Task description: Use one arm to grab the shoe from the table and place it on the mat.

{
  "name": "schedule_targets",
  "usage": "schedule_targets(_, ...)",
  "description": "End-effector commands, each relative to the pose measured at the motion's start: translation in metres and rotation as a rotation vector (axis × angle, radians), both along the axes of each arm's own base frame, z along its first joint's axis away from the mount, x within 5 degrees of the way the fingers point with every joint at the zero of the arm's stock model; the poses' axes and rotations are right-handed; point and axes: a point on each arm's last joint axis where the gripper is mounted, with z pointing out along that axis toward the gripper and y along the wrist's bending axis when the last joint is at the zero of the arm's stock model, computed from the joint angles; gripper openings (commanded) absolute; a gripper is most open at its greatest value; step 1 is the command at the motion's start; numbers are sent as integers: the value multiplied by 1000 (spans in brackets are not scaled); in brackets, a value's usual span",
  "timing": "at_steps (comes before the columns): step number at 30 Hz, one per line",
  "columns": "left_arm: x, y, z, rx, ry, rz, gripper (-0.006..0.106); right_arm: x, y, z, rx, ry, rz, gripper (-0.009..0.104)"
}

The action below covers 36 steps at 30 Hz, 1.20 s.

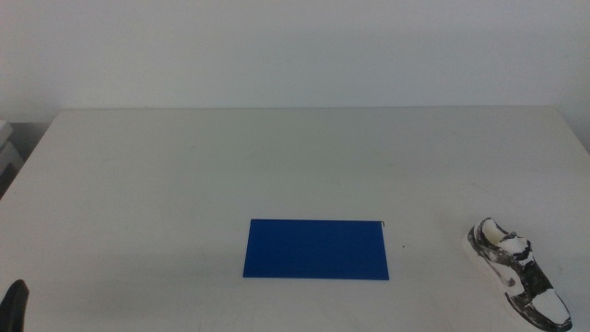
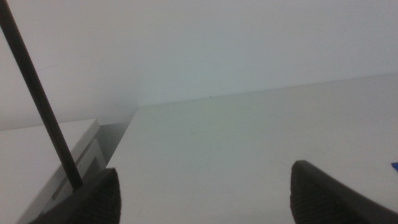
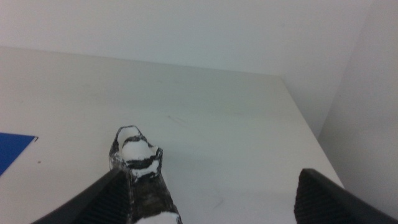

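Next, the right gripper picks up the shoe by the sides around its ankle opening (image 1: 506, 243) to set it on the blue mat (image 1: 316, 249).
The shoe (image 1: 518, 273), a white sneaker with black-grey patches, lies on the table (image 1: 184, 166) at the front right, toe toward the front edge. The blue mat (image 1: 316, 249) lies flat at the front middle, about a shoe length to the left of the shoe. My right gripper (image 3: 211, 208) is out of the middle view. Its jaws are part open above the table in front of the shoe (image 3: 140, 171), whose toe shows just inside one jaw. A corner of the mat (image 3: 12, 150) shows there too. My left gripper (image 2: 205, 208) is open and empty, waiting at the front left corner (image 1: 14, 306).
The table's right edge (image 3: 305, 118) runs well to the right of the shoe. A white shelf unit (image 2: 43, 152) stands off the table's left side, and a dark cable (image 2: 37, 93) crosses the left wrist view. A white wall is behind the table.
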Motion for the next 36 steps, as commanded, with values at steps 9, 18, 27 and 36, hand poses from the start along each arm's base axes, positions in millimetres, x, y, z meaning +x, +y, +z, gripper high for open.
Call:
schedule_targets(9,0,-1,6,-11,-83,-8,94,0,-1,58,-19,-43,-9,71)
schedule_targets(18,0,-1,6,-11,-83,-8,94,22,-2,108,-16,28,-10,71)
schedule_targets(27,0,-1,6,-11,-83,-8,94,62,-4,164,3,228,-15,71)
schedule_targets(36,0,-1,6,-11,-83,-8,94,132,1,192,27,624,83,71)
